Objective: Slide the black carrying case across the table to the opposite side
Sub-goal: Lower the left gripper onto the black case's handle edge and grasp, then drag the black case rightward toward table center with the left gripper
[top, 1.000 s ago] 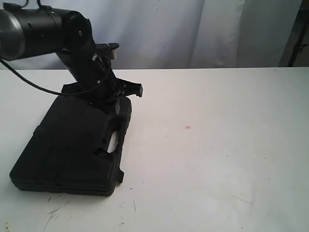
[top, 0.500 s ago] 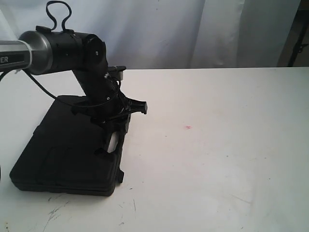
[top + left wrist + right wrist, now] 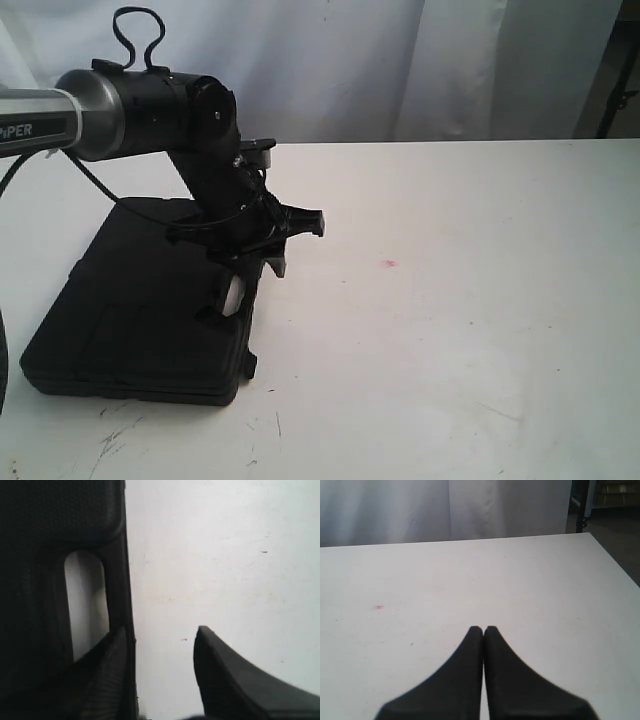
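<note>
My fingers are still above the handle bar [image 3: 119, 590], outside the handle slot [image 3: 85, 600], so it is too early to close. My left gripper should lower about 4 cm first, then close on the handle bar.
The black carrying case [image 3: 140, 320] lies flat on the left part of the white table [image 3: 450, 330], its handle slot [image 3: 232, 295] facing the table's middle. My left gripper [image 3: 298, 245] hangs open at the handle edge. In the left wrist view the left gripper [image 3: 161, 632] has one finger [image 3: 107, 675] over the case [image 3: 40, 530] beside the handle slot [image 3: 85, 600] and the other finger [image 3: 225, 675] over bare table [image 3: 210, 555]. I cannot tell whether it touches the case. My right gripper [image 3: 483, 628] is shut on nothing above the table [image 3: 470, 570]; it is outside the exterior view.
A tiny red spot [image 3: 389, 264] marks the tabletop right of the case, and the red spot [image 3: 379, 607] also shows in the right wrist view. Dark scuff marks [image 3: 115, 435] lie near the front edge. White curtains [image 3: 350, 60] hang behind the table.
The left arm has swung to the right, carrying its open gripper from the case's back part to the handle edge. The case has stayed in place.
</note>
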Controlling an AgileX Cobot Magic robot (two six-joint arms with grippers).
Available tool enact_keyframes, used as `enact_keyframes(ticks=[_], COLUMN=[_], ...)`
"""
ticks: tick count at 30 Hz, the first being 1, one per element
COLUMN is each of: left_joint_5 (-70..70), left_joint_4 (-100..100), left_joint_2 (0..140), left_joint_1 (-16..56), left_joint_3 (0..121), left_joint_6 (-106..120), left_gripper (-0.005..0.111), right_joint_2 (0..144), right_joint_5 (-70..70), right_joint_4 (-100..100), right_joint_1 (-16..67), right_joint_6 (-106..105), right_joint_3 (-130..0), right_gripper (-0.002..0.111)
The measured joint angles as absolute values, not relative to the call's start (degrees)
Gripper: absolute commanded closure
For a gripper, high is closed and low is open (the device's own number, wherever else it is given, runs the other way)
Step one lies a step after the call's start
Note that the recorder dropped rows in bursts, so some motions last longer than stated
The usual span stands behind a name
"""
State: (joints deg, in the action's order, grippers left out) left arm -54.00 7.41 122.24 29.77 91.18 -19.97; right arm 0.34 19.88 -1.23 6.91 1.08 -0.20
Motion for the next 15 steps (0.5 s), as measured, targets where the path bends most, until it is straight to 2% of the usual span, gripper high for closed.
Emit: enact_keyframes(ticks=[15], left_joint_5=[-54.1], left_joint_4=[3.9], left_joint_2=[125.4], left_joint_1=[29.8], left_joint_3=[91.3], left_joint_6=[-23.4], left_gripper=[0.064], right_joint_2=[0.3], right_joint_5=[19.9], right_joint_4=[-1.2], right_joint_1=[6.9], right_joint_6=[1.1], right_joint_3=[-0.2], right_gripper=[0.108])
